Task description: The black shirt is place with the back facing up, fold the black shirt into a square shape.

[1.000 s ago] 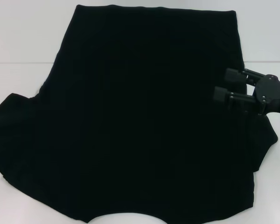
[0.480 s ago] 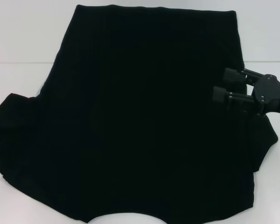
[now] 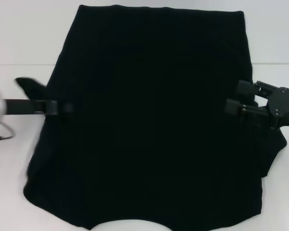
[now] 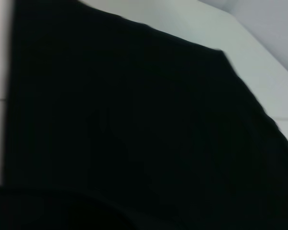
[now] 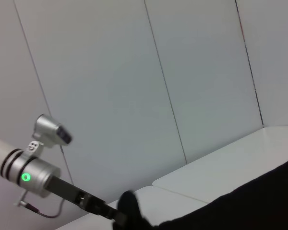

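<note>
My left gripper should lower the sleeve about 6 cm and bring it about 5 cm across, over the shirt's body [image 3: 98, 113], before it opens, because the sleeve's tip [image 3: 28, 85] sticks out past the edge of the shirt's body.
The black shirt [image 3: 154, 120] lies spread on the white table [image 3: 19, 43] and fills most of the head view. My left gripper [image 3: 66, 107] reaches in from the left and is shut on the shirt's left sleeve, holding it over the edge of the shirt's body; a tip of fabric [image 3: 28, 84] sticks up behind the arm. My right gripper [image 3: 237, 97] is open, its two fingers apart over the shirt's right edge. The right wrist view shows the left arm [image 5: 29, 175] far off with dark fabric [image 5: 128, 207] at its end. The left wrist view shows the shirt [image 4: 134, 134] close up.
The white table [image 4: 259, 62] shows around the shirt at the left, right and back. The shirt's right sleeve [image 3: 274, 144] lies flat under my right arm. A grey panelled wall [image 5: 134, 72] stands behind the table.
My left arm has come into view and pulled the left sleeve up and inward from the lower left. My right gripper has shifted slightly right and down.
</note>
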Robot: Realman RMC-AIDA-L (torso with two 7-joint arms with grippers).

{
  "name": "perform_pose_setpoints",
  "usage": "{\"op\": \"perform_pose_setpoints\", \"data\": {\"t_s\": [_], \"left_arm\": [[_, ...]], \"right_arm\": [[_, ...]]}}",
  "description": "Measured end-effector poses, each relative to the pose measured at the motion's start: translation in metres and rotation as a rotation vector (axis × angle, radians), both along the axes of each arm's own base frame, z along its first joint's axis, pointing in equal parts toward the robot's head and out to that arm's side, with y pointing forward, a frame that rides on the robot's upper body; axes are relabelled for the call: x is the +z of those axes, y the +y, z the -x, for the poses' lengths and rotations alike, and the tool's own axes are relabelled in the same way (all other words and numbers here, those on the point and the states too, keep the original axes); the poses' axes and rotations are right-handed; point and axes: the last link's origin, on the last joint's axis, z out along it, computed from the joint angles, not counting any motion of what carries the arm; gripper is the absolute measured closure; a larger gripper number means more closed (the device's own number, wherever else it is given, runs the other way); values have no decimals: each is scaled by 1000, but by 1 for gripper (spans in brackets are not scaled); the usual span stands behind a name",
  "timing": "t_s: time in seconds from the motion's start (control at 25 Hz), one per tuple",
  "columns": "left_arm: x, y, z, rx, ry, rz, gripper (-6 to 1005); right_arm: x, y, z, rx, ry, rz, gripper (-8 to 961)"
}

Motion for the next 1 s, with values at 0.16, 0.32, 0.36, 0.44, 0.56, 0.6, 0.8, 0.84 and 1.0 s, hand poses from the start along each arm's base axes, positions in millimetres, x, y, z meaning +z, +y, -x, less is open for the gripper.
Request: {"op": "perform_pose_setpoints", "data": {"t_s": [0.16,0.32,0.36,0.44,0.56,0.6,0.8,0.84,1.0], "left_arm": [[-36,8,-26,-83,26,102,999],[-53,9,-36,-109,27,138,984],[-55,9,-38,-114,26,138,968],[-55,8,-41,-124,19,132,913],[-49,3,-45,-143,-28,137,795],[-45,1,-46,-152,-52,137,755],[-37,-24,-57,-391,-244,112,560],[-41,-33,-59,-481,-274,102,521],[-65,-59,-66,-782,-291,78,331]], "right_arm": [[0,-4,-3,-7,6,3,68],[0,-6,-5,-15,7,3,68],[0,-6,-6,-15,7,3,68],[0,-6,-6,-17,8,3,69],[4,-5,-7,-29,13,7,69],[6,-4,-7,-37,17,9,69],[30,9,-17,-208,37,76,70],[36,13,-20,-262,37,102,70],[56,22,-31,-450,-4,209,71]]}}
